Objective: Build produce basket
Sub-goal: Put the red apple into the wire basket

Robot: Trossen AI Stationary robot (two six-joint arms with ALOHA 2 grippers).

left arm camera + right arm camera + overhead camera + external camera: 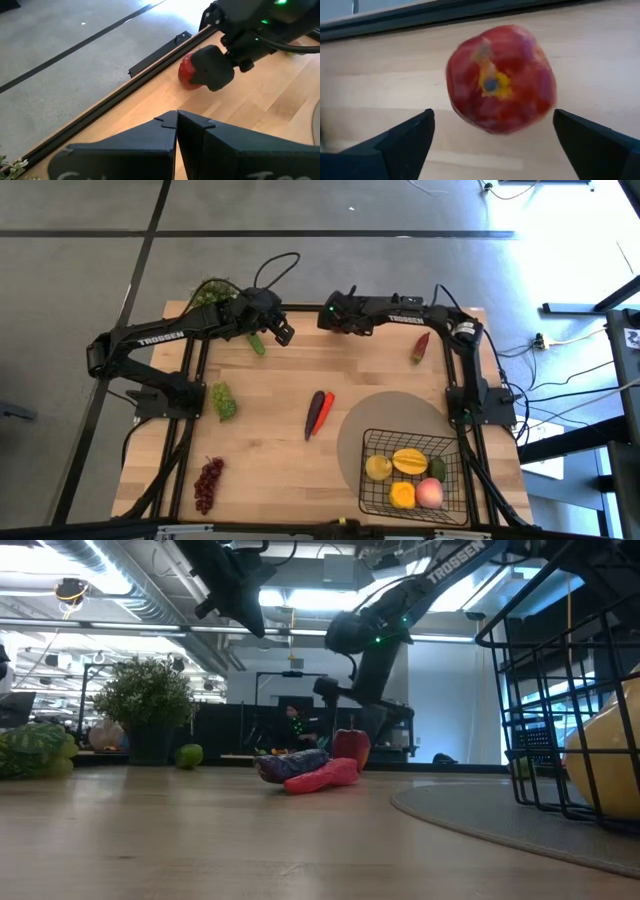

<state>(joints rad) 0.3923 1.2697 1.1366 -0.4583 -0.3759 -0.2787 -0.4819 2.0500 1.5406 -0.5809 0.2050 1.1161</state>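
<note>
My right gripper grabs the red apple by its round sides next, to add fruit to the produce basket.
A red apple (500, 80) rests on the wood at the table's far edge, also visible in the left wrist view (186, 74) and the low view (351, 747). My right gripper (492, 117) hangs just above it, open, one finger on each side, touching nothing. My left gripper (284, 333) is raised over the far left of the table, shut and empty, beside a green cucumber (257, 343). The black wire basket (372, 442) stands at the near right and holds a lemon (378, 467), yellow fruit (409, 460) and a pink peach (430, 493).
A red chili (420, 347) lies at the far right. A purple and a red vegetable (318, 412) lie mid-table. Green grapes (223, 400) and purple grapes (208, 483) lie on the left. A potted plant (210, 290) stands at the far left corner. The basket sits on a grey round mat (385, 415).
</note>
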